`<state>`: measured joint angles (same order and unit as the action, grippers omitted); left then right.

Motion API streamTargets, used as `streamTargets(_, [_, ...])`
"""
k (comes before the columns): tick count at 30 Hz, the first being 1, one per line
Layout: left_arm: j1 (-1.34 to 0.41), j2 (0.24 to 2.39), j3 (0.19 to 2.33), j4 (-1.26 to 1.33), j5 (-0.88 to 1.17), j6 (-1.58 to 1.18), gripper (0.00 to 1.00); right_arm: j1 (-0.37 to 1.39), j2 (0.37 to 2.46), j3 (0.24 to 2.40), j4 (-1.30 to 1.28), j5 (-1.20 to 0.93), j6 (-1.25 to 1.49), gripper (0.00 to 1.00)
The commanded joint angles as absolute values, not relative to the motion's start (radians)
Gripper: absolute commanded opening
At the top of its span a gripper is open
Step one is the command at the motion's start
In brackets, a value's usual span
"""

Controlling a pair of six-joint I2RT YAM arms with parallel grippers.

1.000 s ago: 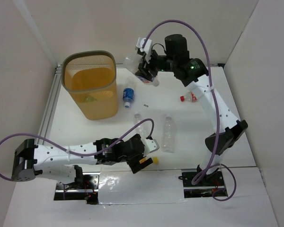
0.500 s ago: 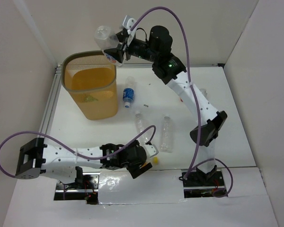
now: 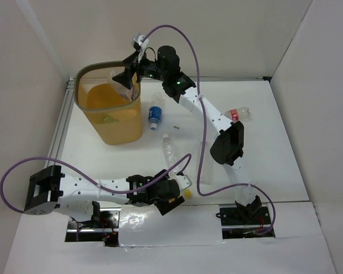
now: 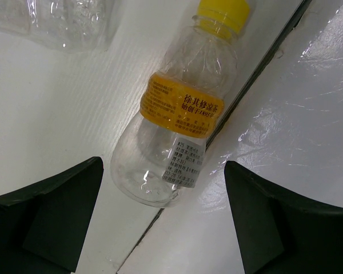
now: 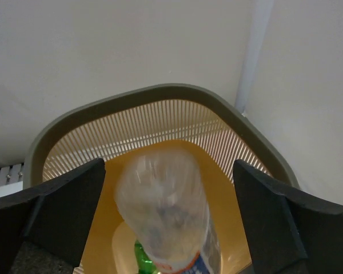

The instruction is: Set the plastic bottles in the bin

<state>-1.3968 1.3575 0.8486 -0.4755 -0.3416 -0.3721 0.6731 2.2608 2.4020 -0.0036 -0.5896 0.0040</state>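
It isn't time to close my left gripper on the bottle yet: my fingertips stop short of the bottle's yellow label in the left wrist view, so my gripper should move down about 3 cm and to the right about 1 cm first.
My right gripper (image 3: 127, 78) hangs open over the back right of the orange mesh bin (image 3: 86, 73). In the right wrist view a blurred clear bottle (image 5: 166, 211) with a red-and-blue label sits loose between the spread fingers, above the bin's (image 5: 160, 94) mouth. A green bottle (image 5: 140, 257) lies at the bottom. My left gripper (image 4: 163, 165) is open low over a clear bottle with a yellow label and cap (image 4: 180, 108), touching neither side. That bottle (image 3: 187, 193) lies at the table's near edge by the left gripper (image 3: 174, 195).
On the table lie a blue-labelled bottle (image 3: 155, 114) right of the bin, a clear bottle (image 3: 170, 151) in the middle and a red-capped bottle (image 3: 238, 115) at the right. Another clear bottle (image 4: 57, 20) lies just beyond the yellow one. White walls enclose the table.
The right arm swung left from above the table to over the bin and opened its jaws, letting go of the bottle. The left gripper edged toward the yellow-capped bottle.
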Motion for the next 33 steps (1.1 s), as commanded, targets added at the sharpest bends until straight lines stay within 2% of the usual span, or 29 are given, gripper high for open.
streamTargets(1, [-1.401,1.370,0.862,-0.453,-0.371,-0.393,1.00,0.658,2.209,2.485,0.040,-0.609,0.021,1.00])
streamTargets(5, [-1.401,1.403,0.871,-0.419,-0.371,-0.374,0.99,0.605,2.122,2.505,0.008,-0.609,0.008,1.00])
streamTargets(9, [-1.401,1.445,0.871,-0.390,-0.362,-0.342,0.98,0.465,2.014,2.441,-0.046,-0.597,0.008,1.00])
streamTargets(13, [-1.401,1.511,0.882,-0.371,-0.362,-0.321,0.85,0.284,1.936,2.366,-0.150,-0.613,0.018,1.00])
streamTargets(16, [-1.401,1.545,0.871,-0.348,-0.353,-0.321,0.70,0.109,1.904,2.315,-0.267,-0.729,0.028,1.00])
streamTargets(21, [-1.401,1.533,0.819,-0.328,-0.371,-0.364,0.61,-0.128,1.871,2.176,-0.537,-0.897,-0.040,1.00])
streamTargets(25, [-1.401,1.449,0.860,-0.365,-0.403,-0.373,0.42,-0.264,1.835,2.014,-0.707,-0.876,-0.257,1.00])
streamTargets(26, [-1.401,1.422,0.879,-0.376,-0.413,-0.373,0.31,-0.276,1.819,1.952,-0.731,-0.838,-0.303,1.00])
streamTargets(28, [-1.401,1.338,0.948,-0.399,-0.451,-0.362,0.20,-0.296,1.786,1.887,-0.767,-0.786,-0.415,0.99])
streamTargets(30, [-1.401,1.287,0.997,-0.399,-0.498,-0.353,0.03,-0.308,1.744,1.784,-0.779,-0.755,-0.484,0.93])
streamTargets(33, [-1.332,1.223,1.107,-0.399,-0.535,-0.319,0.00,-0.308,1.682,1.662,-0.736,-0.729,-0.543,0.82])
